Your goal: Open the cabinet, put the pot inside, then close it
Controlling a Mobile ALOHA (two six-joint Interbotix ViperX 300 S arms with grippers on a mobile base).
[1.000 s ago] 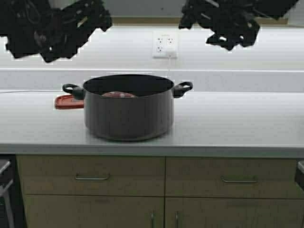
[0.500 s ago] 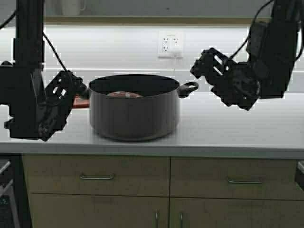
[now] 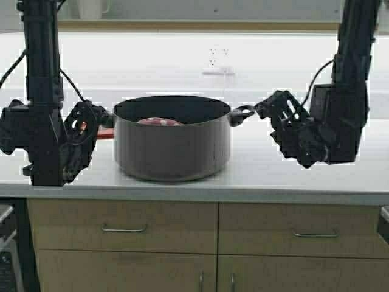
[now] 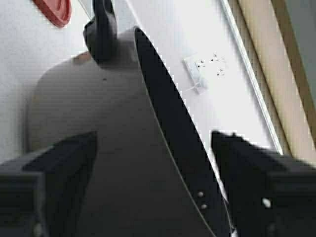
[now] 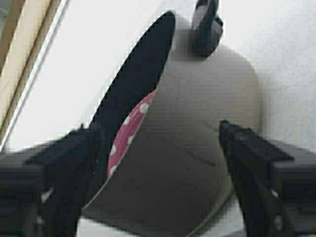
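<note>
The round body (image 3: 172,149) is far wider than my open fingers, so my right gripper should grab the pot by its black loop handle (image 3: 242,114) next.
The pot (image 3: 172,146), wide and grey with a dark inside, stands on the white counter (image 3: 292,179). A pink white-dotted thing (image 3: 159,121) lies in it. My left gripper (image 3: 90,128) hangs open at the pot's left loop handle (image 3: 104,115). My right gripper (image 3: 271,118) hangs open just beyond the right handle (image 3: 241,112). The pot's wall (image 4: 123,163) fills the gap of the left gripper (image 4: 153,143). Likewise the right gripper (image 5: 158,131) frames the pot (image 5: 197,163). Of the cabinet I see only a tan bottom edge (image 3: 200,26) and the open inside just above it; its doors are out of view.
A red lid (image 3: 104,132) lies on the counter behind the pot's left side. A wall outlet (image 3: 217,61) sits behind the pot. Floor drawers with metal pulls (image 3: 124,229) are below the counter. A white mug (image 3: 91,8) stands above the tan edge.
Both arms have come down from high above the counter to either side of the pot. The scene has shifted slightly right, so the robot has moved a little.
</note>
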